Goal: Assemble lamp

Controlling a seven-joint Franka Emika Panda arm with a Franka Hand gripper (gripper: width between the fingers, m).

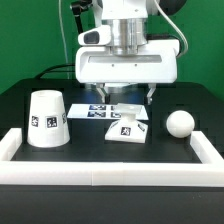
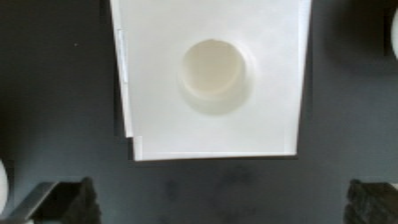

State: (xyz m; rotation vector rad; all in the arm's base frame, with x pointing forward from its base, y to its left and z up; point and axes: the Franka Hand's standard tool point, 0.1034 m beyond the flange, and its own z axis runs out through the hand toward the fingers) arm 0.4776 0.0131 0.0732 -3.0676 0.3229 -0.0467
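Bare black table shows between my gripper's fingers. My gripper needs to lower about 3 cm toward the white lamp base before it closes on the base, because it would miss the base if it closed now.
The small blocky lamp base sits in the middle of the black table, with a tag on its front. In the wrist view the base shows from above as a white slab with an oval socket hole. The cone shade stands at the exterior view's left. The ball-topped bulb lies at the exterior view's right. My gripper hangs just above and behind the base, open and empty. Its dark fingertips show wide apart over bare table, clear of the base.
The marker board lies flat just behind the base. A white raised rim borders the table at the front and both sides. Bare black table lies between the three lamp pieces.
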